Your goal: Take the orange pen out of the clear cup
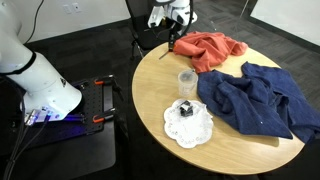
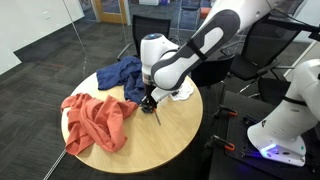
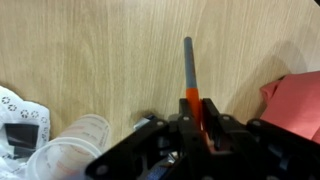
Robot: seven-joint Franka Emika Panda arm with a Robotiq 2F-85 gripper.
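The orange pen (image 2: 154, 112) hangs above the table wood and would fall onto it if my gripper opened now, so it is too early to let go. I should lower the pen about 10 cm first, then open my gripper.
The orange pen (image 3: 193, 98), with a grey tip pointing away, is clamped between my gripper's (image 3: 194, 120) two black fingers, over bare table wood. The clear cup (image 3: 68, 152) stands empty at the lower left of the wrist view, beside the gripper and apart from the pen. In an exterior view the gripper (image 1: 172, 38) hangs over the table's far edge and the cup (image 1: 186, 82) stands near the table's middle. In an exterior view the gripper (image 2: 148, 102) holds the pen (image 2: 154, 112) just above the table; the cup is visible beside the gripper.
An orange cloth (image 1: 212, 50) lies beside the gripper and a blue cloth (image 1: 260, 100) covers one side of the round wooden table (image 1: 150, 90). A white doily (image 1: 190, 128) with a small black object (image 1: 185, 108) lies by the cup. Black chairs stand behind the table.
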